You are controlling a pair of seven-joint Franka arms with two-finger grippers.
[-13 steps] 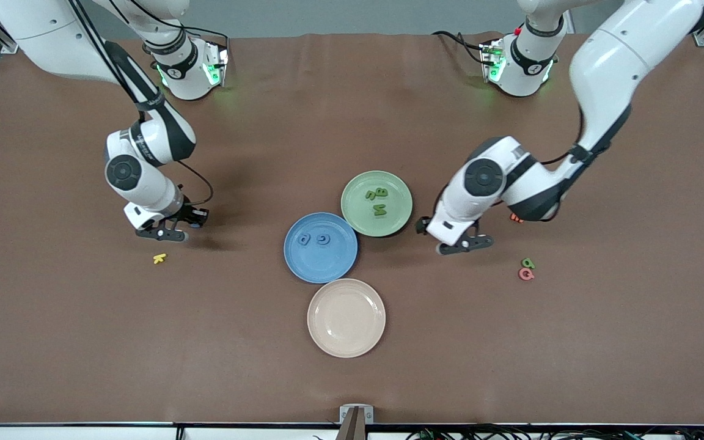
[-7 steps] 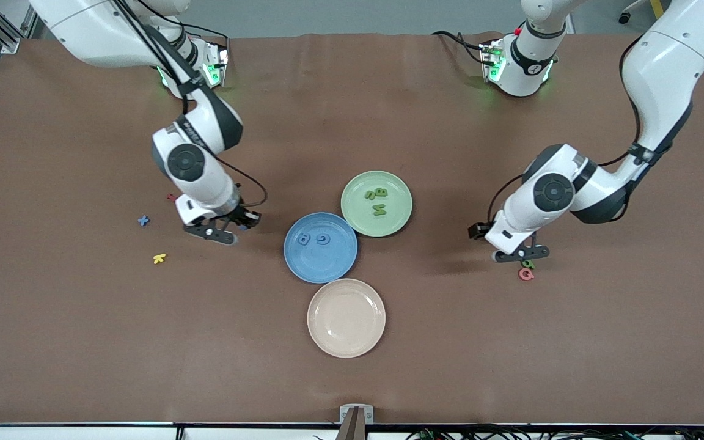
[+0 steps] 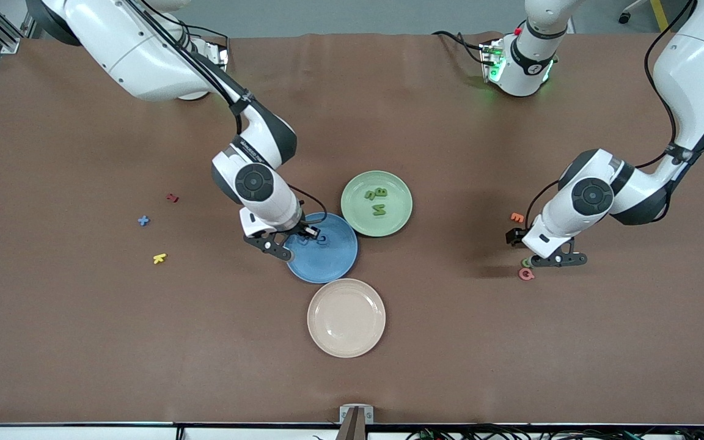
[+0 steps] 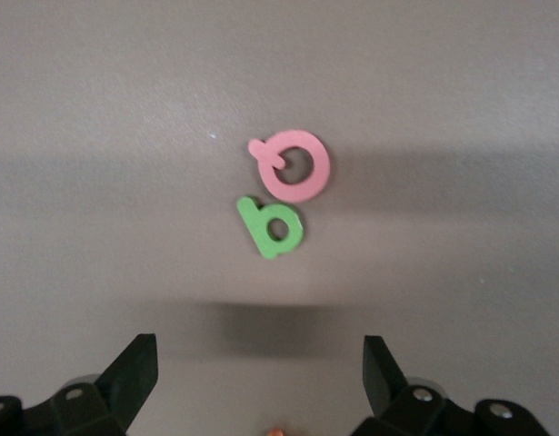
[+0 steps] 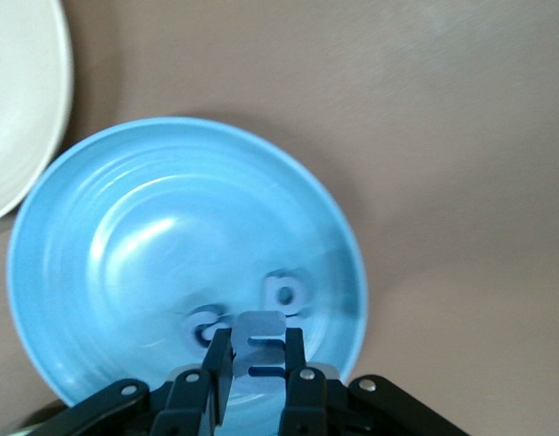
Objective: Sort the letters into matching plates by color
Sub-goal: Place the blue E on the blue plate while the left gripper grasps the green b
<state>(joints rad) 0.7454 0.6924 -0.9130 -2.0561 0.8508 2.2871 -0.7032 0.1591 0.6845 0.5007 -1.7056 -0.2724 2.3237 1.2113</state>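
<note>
My left gripper takes hold of the green letter by its round loop (image 4: 284, 229) next, to sort it into the pale green plate.
My right gripper (image 5: 258, 359) is shut on a blue letter (image 5: 258, 341) shaped like an E and hangs over the blue plate (image 3: 327, 266) at its edge. Two blue letters (image 5: 284, 291) lie in that plate. The pale green plate (image 3: 352, 214) holds three green letters (image 3: 379, 210). My left gripper (image 4: 259, 363) is open above a green letter (image 4: 272, 227) that lies against a pink one (image 4: 293, 165) on the table toward the left arm's end. A blue plus sign (image 3: 143, 220) lies toward the right arm's end.
A cream plate (image 3: 346, 318) sits nearer the front camera than the blue plate. Red (image 3: 172, 198) and yellow (image 3: 159, 258) letters lie near the blue plus. An orange letter (image 3: 517, 217) lies close to the left arm's wrist.
The right arm carried the blue letter from the right arm's end of the table to over the blue plate. The left arm swung from beside the green plate to over the green letter.
</note>
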